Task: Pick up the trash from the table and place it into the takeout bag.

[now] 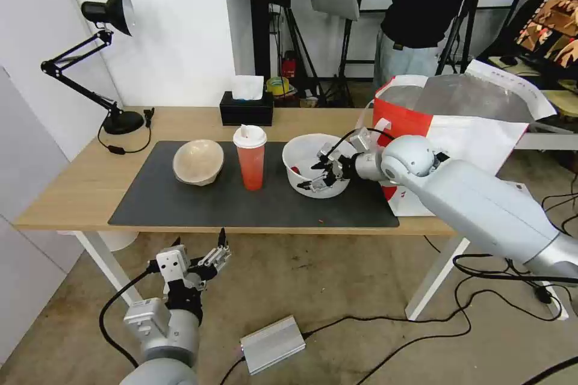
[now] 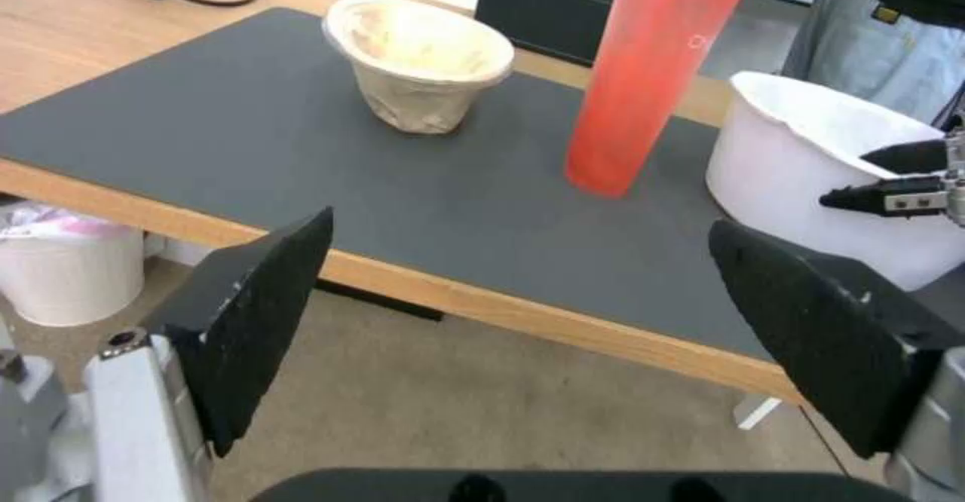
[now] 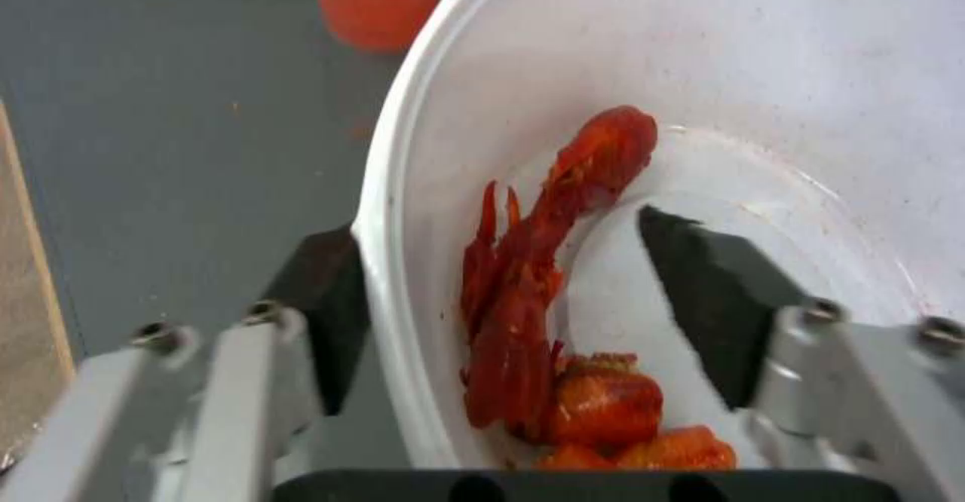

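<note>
The right gripper grabs the white bowl (image 1: 316,162) by its rim next, to tip the crayfish shells into the takeout bag.
On the table (image 1: 78,180), a dark grey mat (image 1: 241,201) carries the trash: a beige bowl (image 1: 198,161), a red cup with white lid (image 1: 250,159) and a white bowl (image 1: 316,162). My right gripper (image 1: 322,175) is open and straddles the white bowl's near rim. In the right wrist view one finger (image 3: 322,298) is outside the wall of the white bowl (image 3: 804,72) and the other inside, beside red crayfish shells (image 3: 523,291). The takeout bag (image 1: 469,132) stands open at the table's right end. My left gripper (image 1: 208,255) hangs open below the front edge.
A black tissue box (image 1: 245,107) and a desk lamp (image 1: 114,60) stand at the back of the table. A white bin (image 2: 60,268) sits under the table's left end. A silver box (image 1: 271,343) and cables lie on the floor.
</note>
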`<state>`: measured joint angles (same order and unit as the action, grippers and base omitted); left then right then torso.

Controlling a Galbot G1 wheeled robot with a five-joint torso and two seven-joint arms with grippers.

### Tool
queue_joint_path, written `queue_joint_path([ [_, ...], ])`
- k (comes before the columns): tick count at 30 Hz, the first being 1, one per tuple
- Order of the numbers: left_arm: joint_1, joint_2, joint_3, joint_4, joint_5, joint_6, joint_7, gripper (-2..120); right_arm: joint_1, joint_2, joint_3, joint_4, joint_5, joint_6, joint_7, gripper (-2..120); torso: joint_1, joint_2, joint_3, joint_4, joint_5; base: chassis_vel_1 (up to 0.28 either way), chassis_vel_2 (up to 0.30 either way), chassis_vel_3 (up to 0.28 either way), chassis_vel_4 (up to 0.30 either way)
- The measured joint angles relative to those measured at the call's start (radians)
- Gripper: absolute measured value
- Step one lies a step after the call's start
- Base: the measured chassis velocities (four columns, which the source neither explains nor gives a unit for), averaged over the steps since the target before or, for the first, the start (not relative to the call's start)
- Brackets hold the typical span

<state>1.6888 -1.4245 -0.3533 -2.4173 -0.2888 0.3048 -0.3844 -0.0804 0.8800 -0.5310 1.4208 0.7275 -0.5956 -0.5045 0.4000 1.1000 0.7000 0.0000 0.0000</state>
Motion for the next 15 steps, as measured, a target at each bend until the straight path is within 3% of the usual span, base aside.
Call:
queue_joint_path([
  [7, 0.001, 0.003, -0.005, -0.003, -0.002, 0.000, -0.001, 100, 0.022, -0.008, -0.018, -0.012, 0.005, 0.004, -0.003, 37, 0.000, 0.000, 0.000, 0.0000, 0.0000, 0.000, 0.000, 0.000, 0.000],
  [13, 0.002, -0.001, -0.005, -0.004, -0.002, 0.000, -0.001, 100, 0.025, -0.008, -0.021, -0.013, 0.006, 0.004, -0.004, 27, 0.000, 0.000, 0.000, -0.0001, 0.0000, 0.000, 0.000, 0.000, 0.000],
  [14, 0.005, -0.004, -0.005, -0.009, -0.001, 0.000, -0.001, 100, 0.027, -0.010, -0.025, -0.011, 0.007, 0.004, -0.005, 15, 0.000, 0.000, 0.000, 0.0000, 0.0000, 0.000, 0.000, 0.000, 0.000],
  [15, 0.007, -0.005, -0.006, -0.010, 0.000, 0.000, -0.001, 100, 0.027, -0.011, -0.025, -0.010, 0.007, 0.004, -0.005, 10, 0.000, 0.000, 0.000, 0.0000, 0.0000, 0.000, 0.000, 0.000, 0.000],
])
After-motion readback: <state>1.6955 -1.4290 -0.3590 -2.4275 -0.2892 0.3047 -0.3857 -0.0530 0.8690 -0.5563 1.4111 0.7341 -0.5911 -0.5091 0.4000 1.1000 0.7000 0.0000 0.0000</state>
